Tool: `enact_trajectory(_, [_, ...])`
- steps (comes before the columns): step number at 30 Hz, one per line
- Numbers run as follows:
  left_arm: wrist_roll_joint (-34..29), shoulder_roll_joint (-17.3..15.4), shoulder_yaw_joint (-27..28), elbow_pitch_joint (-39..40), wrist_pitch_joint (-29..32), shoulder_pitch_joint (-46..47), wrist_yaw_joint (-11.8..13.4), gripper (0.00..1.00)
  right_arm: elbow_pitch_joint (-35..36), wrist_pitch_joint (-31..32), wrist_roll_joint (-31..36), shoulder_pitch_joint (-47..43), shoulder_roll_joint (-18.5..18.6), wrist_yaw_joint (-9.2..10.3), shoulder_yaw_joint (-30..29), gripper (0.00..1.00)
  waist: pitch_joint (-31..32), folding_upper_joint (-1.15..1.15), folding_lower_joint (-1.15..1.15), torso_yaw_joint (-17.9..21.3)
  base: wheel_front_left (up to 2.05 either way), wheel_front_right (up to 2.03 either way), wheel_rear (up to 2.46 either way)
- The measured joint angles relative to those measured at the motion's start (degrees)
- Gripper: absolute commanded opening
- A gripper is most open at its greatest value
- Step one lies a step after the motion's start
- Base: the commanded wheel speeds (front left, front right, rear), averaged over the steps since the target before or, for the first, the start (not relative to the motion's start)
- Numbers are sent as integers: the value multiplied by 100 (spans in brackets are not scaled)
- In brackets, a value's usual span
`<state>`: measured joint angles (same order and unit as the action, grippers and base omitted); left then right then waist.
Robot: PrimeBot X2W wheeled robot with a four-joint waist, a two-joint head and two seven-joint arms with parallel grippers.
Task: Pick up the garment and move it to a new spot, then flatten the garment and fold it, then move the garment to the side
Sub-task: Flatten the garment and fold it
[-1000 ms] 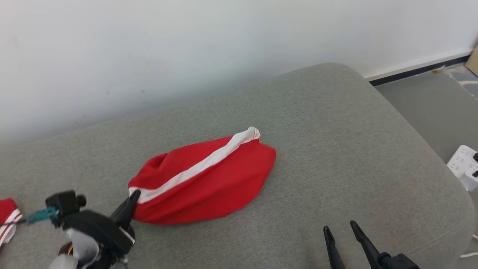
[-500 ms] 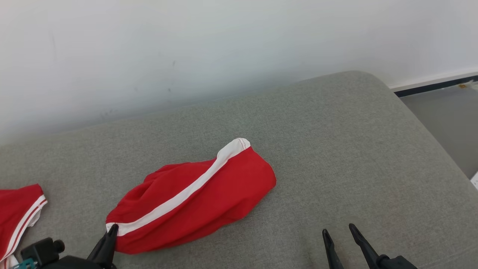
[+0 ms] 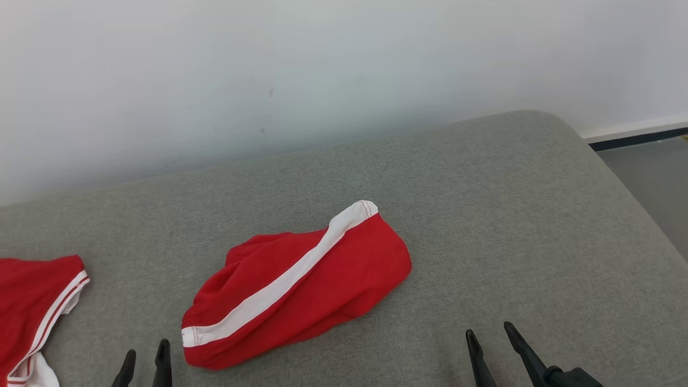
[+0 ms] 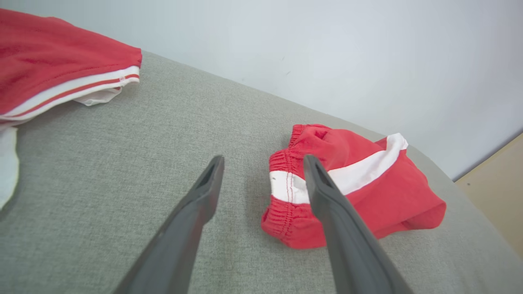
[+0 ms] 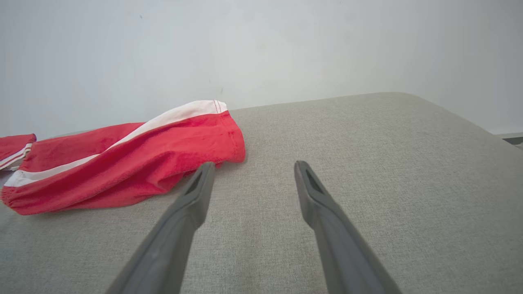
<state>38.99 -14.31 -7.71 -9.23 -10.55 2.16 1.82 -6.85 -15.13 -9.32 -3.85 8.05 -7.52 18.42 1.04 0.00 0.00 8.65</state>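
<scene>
My right gripper grabs the hem end of the white stripe (image 3: 365, 209) next, to move and flatten the red shorts (image 3: 296, 290).
The garment (image 3: 301, 285) is a pair of red shorts with a white side stripe, lying bunched on the grey cushion (image 3: 484, 215). Its elastic waistband (image 4: 286, 192) faces my left gripper. That left gripper (image 3: 145, 357) shows at the head view's bottom edge, open, just left of the garment's near end. In the left wrist view the left gripper (image 4: 263, 161) holds nothing, and its right finger (image 4: 322, 192) crosses in front of the shorts. My right gripper (image 3: 489, 333) stands open over bare cushion, right of the garment. From the right wrist the garment (image 5: 122, 163) lies left of the right gripper (image 5: 253, 165).
A second red garment with white trim (image 3: 32, 306) lies at the cushion's left end, seen too from the left wrist (image 4: 53, 69). A white wall (image 3: 322, 70) runs behind the cushion. Grey floor (image 3: 650, 183) lies past its rounded right end.
My left gripper has opened and let go of the garment's waistband end, then dropped back to the lower edge. The camera has shifted, bringing more of the second garment into view. The right gripper stays put.
</scene>
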Motion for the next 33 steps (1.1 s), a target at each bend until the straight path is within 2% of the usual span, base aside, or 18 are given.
enact_trajectory(9, [-891,116,-124,381,-413,-478,290,100,-266,0,-332,216,36,0,53,100,46,0,0,-319,0,0,0])
enact_trajectory(15, [-1330,301,-280,486,-432,-573,376,100,-773,0,-953,778,162,0,268,100,35,0,0,-621,0,0,0])
enact_trajectory(19, [-1525,420,-419,516,-437,-570,332,100,-1391,-1,-1551,1439,432,1,586,100,-8,0,0,-845,0,0,0])
enact_trajectory(23, [-1671,501,-499,520,-438,-548,271,100,-2134,96,-2145,2290,745,2,1171,100,-85,0,0,-1070,0,0,0])
enact_trajectory(28, [-1788,549,-583,519,-438,-369,147,100,-2752,461,-2858,3414,1063,2,1696,100,-309,0,0,-1285,0,0,0])
enact_trajectory(33, [-1858,559,-641,466,-438,-180,26,100,-3238,946,-3510,4116,1262,2,2141,100,-564,1,1,-1500,0,0,0])
